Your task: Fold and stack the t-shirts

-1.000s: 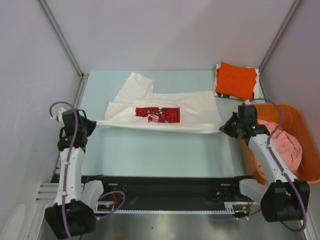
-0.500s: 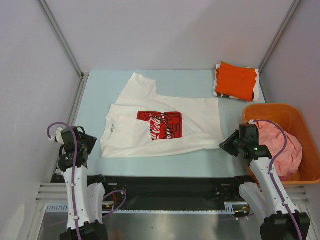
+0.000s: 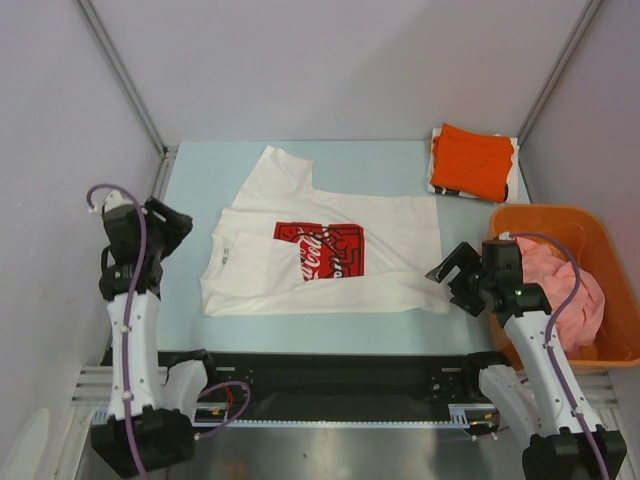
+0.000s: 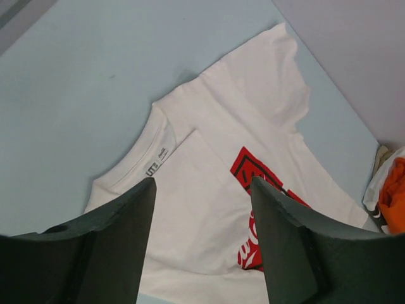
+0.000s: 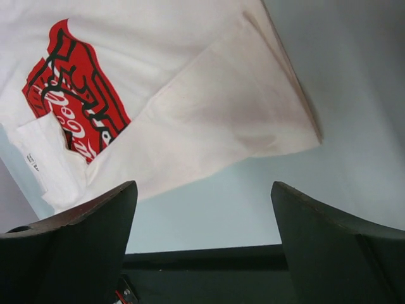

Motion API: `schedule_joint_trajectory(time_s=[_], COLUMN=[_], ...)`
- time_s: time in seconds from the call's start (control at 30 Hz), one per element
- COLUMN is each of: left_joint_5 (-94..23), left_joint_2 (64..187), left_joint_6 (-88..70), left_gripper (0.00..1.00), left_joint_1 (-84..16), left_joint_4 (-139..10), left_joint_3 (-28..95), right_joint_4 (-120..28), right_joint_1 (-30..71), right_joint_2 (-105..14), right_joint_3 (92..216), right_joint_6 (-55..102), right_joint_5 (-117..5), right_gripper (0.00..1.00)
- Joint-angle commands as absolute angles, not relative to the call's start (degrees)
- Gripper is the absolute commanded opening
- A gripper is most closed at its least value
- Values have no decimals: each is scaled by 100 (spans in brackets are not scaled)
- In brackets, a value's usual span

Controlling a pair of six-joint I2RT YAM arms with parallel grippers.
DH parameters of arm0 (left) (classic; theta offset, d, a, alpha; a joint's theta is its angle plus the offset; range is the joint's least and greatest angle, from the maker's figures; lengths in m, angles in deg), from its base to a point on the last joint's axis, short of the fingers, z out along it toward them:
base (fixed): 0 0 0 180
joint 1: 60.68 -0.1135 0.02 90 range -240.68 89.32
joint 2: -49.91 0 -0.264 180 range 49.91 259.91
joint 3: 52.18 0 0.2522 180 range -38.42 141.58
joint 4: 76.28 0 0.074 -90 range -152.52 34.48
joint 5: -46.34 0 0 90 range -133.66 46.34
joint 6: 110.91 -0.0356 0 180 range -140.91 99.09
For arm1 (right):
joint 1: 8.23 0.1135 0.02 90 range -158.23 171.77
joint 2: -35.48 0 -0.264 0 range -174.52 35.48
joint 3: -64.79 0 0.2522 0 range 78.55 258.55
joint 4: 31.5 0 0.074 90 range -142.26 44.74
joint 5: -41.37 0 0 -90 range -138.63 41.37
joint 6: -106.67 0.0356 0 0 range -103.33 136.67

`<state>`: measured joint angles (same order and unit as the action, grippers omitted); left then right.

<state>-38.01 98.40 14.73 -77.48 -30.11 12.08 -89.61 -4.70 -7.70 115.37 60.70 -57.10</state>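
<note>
My left gripper is to grab the white t-shirt (image 3: 330, 255) next by its far sleeve's outer edge (image 3: 284, 156), to fold the t-shirt's far side over the print.
The white t-shirt (image 3: 330, 255) with a red-and-black print lies flat on the light blue table (image 3: 300, 165), its near half folded over and one sleeve pointing to the far left. My left gripper (image 3: 166, 224) is open just left of the shirt, holding nothing. From the left wrist view, its gripper (image 4: 202, 183) looks over the collar and the print of the white shirt (image 4: 247, 95). My right gripper (image 3: 452, 273) is open at the shirt's near right corner. In its wrist view, the right gripper (image 5: 202, 185) hangs over bare table near the shirt's hem (image 5: 215, 107). A folded orange t-shirt (image 3: 472, 160) rests at the back right. The pink t-shirt (image 3: 568, 290) lies crumpled in the basket.
A rigid orange basket (image 3: 545, 213) stands at the table's right edge, right beside my right arm. The folded orange shirt sits on another folded white cloth (image 3: 438, 185). Grey walls enclose the table on the left, back and right. A black rail (image 3: 330, 365) runs along the near edge.
Both grippers have opened and let go of the white t-shirt, which was stretched between them and now lies folded on the table. Both arms have drawn back from it.
</note>
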Motion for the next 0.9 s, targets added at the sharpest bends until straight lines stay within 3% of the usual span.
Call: schedule_joint_trajectory(time_s=[0.0,0.13,0.47,0.7,0.87], left_joint_5=[-3943,-4331,-3470,-3082,-3206], left_joint_2=[11005,12906,17009,19034,19739], left_joint_6=[898,309,-52,27,466], left_gripper=[68,70,71,72,76], left_joint_1=[-7300,-6403,-6235,-6174,-6139], left_joint_4=[-3948,-4116,-4159,-4221,-4941], left_joint_3=[1982,3204,6527,9134,9684], right_joint_4=[-8772,-8323,-7629,-6908,-6741], right_joint_1=[-297,-76,178,819,1101], right_joint_2=[-907,-1101,-1585,-1751,-1945], right_joint_3=[12056,12030,12373,12285,12241], right_joint_6=[5833,5789,5394,5306,5192], right_joint_5=[-5417,-5355,-5873,-6023,-6041], right_gripper=[93,93,96,99,99])
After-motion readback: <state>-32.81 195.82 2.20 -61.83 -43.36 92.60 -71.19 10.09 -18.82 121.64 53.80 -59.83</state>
